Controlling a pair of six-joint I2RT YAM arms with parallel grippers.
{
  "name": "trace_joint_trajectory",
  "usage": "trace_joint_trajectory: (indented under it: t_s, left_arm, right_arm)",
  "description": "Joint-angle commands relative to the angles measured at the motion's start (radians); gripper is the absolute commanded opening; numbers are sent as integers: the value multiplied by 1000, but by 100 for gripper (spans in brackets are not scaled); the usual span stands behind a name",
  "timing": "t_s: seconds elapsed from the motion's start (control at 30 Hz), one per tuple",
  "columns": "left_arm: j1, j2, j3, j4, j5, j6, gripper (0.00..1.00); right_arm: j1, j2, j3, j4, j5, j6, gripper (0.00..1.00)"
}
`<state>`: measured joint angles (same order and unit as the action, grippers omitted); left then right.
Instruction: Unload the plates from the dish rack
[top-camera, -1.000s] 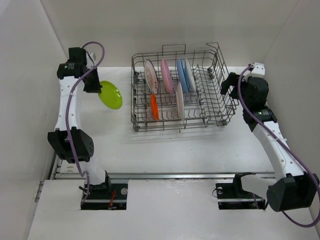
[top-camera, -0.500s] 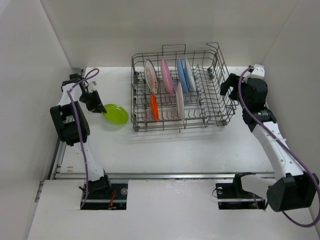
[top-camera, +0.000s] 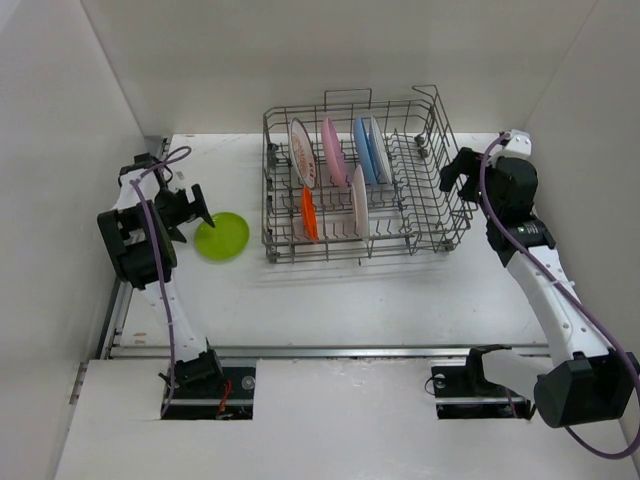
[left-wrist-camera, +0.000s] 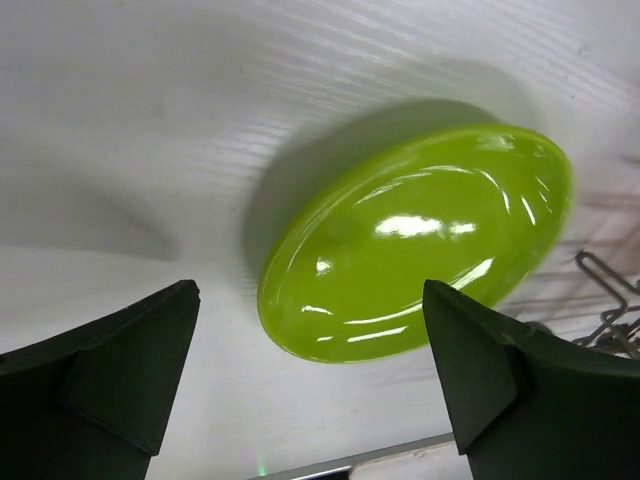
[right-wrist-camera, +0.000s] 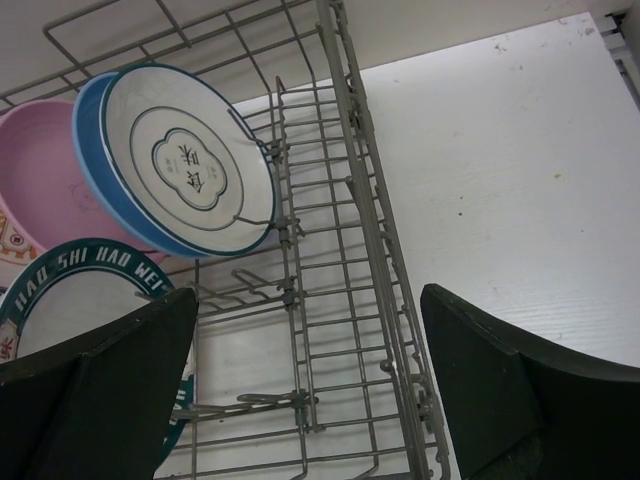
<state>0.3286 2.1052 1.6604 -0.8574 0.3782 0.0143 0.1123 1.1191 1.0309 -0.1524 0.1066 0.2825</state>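
The robot's left gripper will next grab the orange plate by its exposed rim (top-camera: 308, 211), which leaves the plate's base free to lift from the rack wires.
A lime green plate (top-camera: 222, 236) lies flat on the table left of the dish rack (top-camera: 420, 225). My left gripper (top-camera: 190, 210) stands open just left of it; in the left wrist view the green plate (left-wrist-camera: 420, 240) lies beyond the spread fingers (left-wrist-camera: 120, 370), untouched. Inside the rack stand a white sunburst plate (top-camera: 301, 152), a pink plate (top-camera: 333, 152), a blue plate (top-camera: 363, 150), an orange plate (top-camera: 309, 213) and a white plate (top-camera: 359, 200). My right gripper (top-camera: 452, 172) hangs open at the rack's right end. The right wrist view shows the blue-rimmed plate (right-wrist-camera: 185, 160) and the pink plate (right-wrist-camera: 45, 180).
The box's white walls close in the table on the left, back and right. The rack's raised wire handles (top-camera: 432, 100) stand above its rim. A metal rail (top-camera: 330, 350) runs along the table's near edge, in front of the arm bases.
My left arm lowered the green plate from mid-air to the table beside the rack, then opened and let it go. The right gripper stayed by the rack.
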Motion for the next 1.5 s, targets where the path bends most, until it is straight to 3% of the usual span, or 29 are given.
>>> trace_joint_trajectory:
  t_s: [0.0, 0.1, 0.2, 0.33, 0.37, 0.47, 0.7, 0.83, 0.93, 1.07, 1.1, 1.13, 1.2, 1.27, 1.47]
  left_arm:
    - [0, -140, 64, -35, -76, -19, 96]
    - [-43, -253, 107, -35, -156, -19, 100]
    - [-161, -362, 147, -48, -260, 32, 100]
    - [-415, -406, 289, -143, -292, 154, 100]
    - [-528, -390, 321, -173, -306, 200, 100]
    - [-692, -301, 434, -304, -274, 228, 100]
    - [-819, -36, 613, -436, -334, 159, 100]
    - [-847, -10, 579, -410, -533, 101, 100]
    - [-847, -20, 515, -352, -506, 90, 100]
    - [-856, 7, 506, -365, -420, 70, 74]
    - [-856, 7, 506, -365, -401, 61, 51]
    - [-856, 7, 495, -365, -388, 61, 36]
    - [-856, 7, 495, -365, -362, 50, 15]
    - [-856, 7, 495, -356, -361, 23, 0]
    - [-856, -13, 579, -347, -340, -4, 0]
  right_arm:
    - [4, -22, 1, -10, -34, 7, 100]
    - [4, -31, 11, -33, -35, 7, 100]
    - [4, -41, 35, -61, -67, 7, 100]
    - [4, -41, 74, -85, -148, -2, 100]
    - [4, -41, 83, -94, -166, -2, 100]
    - [4, -41, 83, -95, -217, -2, 100]
    - [13, -41, 51, -139, -248, -2, 100]
    - [23, -79, 29, -150, -271, -14, 100]
    - [23, -119, -17, -150, -271, -14, 100]
    - [23, -140, -58, -136, -271, -14, 100]
    - [23, -140, -58, -136, -271, -14, 100]
    - [23, -140, -58, -136, -271, -14, 100]
    - [23, -140, -58, -136, -271, -14, 100]
    - [23, -140, -58, -136, -271, -14, 100]
    - [23, -131, -31, -145, -281, -14, 100]
